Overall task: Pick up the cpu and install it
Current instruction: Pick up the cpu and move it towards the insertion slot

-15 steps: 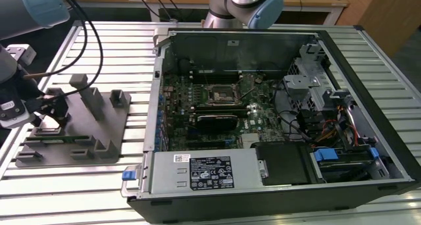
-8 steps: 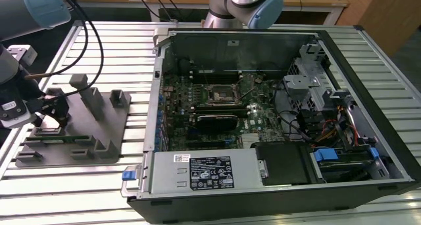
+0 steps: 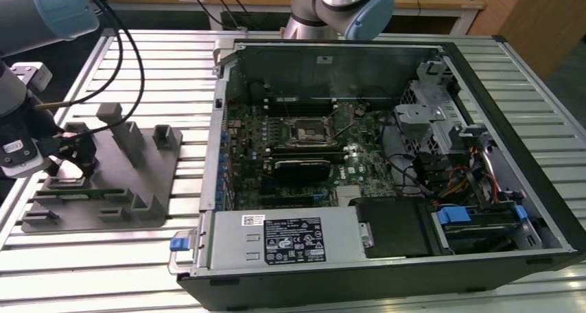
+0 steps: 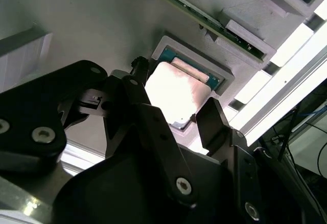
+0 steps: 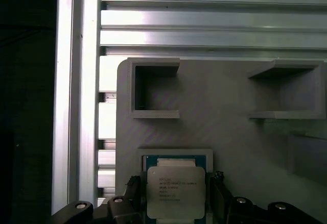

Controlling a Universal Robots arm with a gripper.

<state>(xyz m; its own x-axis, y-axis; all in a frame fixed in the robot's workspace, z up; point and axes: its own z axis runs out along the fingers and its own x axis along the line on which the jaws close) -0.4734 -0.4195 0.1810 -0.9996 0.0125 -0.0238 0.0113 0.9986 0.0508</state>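
Note:
I should next pick up the cpu by its two opposite edges with my gripper, and then I can install it in the motherboard socket [image 3: 305, 129].
The cpu [image 5: 176, 191], a flat silver square with a blue-green rim, lies in a framed recess of the grey fixture plate [image 3: 156, 182] at the exterior view's left. My gripper [image 5: 176, 199] hangs low over it, open, one black finger [image 5: 134, 192] on each side of the chip with a narrow gap at each edge. In the second wrist view the cpu [image 4: 176, 89] shines brightly between the two fingers [image 4: 212, 119]. In the exterior view the gripper [image 3: 71, 158] stands over the plate's left part. The motherboard socket [image 3: 305, 129] sits inside the open computer case [image 3: 512, 114].
The fixture plate carries upright grey posts [image 3: 128, 138] and square pockets [image 5: 153, 89] around the gripper. It rests on a slatted aluminium table [image 3: 165, 66]. Black cables [image 3: 119, 45] hang from the arm. Drive bays and wiring [image 3: 458, 169] crowd the case's right side.

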